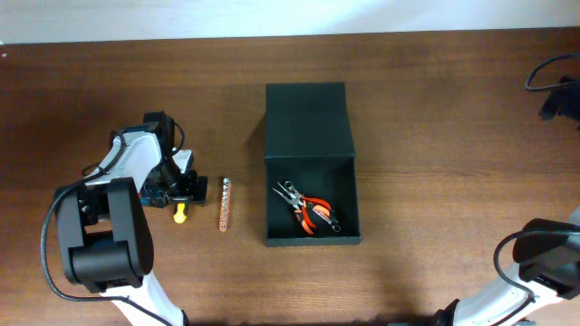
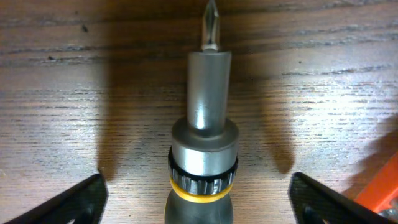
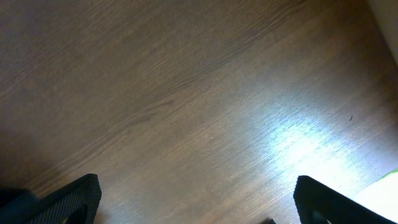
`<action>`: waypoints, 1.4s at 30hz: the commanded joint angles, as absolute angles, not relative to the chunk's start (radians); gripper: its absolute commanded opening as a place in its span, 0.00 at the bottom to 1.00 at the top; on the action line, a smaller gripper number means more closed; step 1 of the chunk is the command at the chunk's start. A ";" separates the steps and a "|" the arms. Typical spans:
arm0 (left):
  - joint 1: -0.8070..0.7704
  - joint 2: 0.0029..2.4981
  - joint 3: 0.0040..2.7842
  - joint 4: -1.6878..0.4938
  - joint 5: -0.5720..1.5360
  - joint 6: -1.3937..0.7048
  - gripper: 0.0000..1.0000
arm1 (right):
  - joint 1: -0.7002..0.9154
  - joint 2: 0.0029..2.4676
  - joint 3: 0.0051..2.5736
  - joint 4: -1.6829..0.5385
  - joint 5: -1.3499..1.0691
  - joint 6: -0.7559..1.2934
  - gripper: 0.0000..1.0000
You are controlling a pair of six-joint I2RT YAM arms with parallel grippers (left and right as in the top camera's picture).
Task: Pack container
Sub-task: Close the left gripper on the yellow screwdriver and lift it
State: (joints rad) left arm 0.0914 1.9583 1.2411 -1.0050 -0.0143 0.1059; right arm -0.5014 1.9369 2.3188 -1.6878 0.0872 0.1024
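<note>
The fingers of my left gripper straddle the screwdriver's yellow ring [image 2: 201, 195] and meet their shadows on the wood, so my left gripper closes on the screwdriver next.
The container [image 1: 349, 195] is a dark green-black box standing open at mid-table, its flap lid [image 1: 306, 119] laid flat behind it. Orange-handled pliers [image 1: 313, 214] lie inside. A screwdriver with a grey shaft, yellow ring and dark handle [image 2: 202, 143] lies on the wood; its yellow end shows in the overhead view [image 1: 179, 215]. My left gripper [image 2: 198, 196] [image 1: 188, 188] is open, one finger on each side of the screwdriver's handle, not touching it; overhead it is left of the container. My right gripper [image 3: 198, 199] is open and empty over bare wood.
An orange strip of bits [image 1: 224, 204] lies between the screwdriver and the container; its orange edge shows at the lower right of the left wrist view [image 2: 382, 183]. A dark cable [image 1: 548, 77] sits at the far right edge. The right arm's base [image 1: 544, 258] is at the front right.
</note>
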 commanded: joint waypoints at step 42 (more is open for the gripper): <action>0.087 1.971 1.254 -1.002 0.006 0.090 0.27 | -0.505 1.938 2.317 -1.687 0.086 0.110 0.99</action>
State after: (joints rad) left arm 0.0906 1.9583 1.2415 -1.0016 -0.0109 0.0883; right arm -0.5014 1.9369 2.3188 -1.6875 0.0872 0.1024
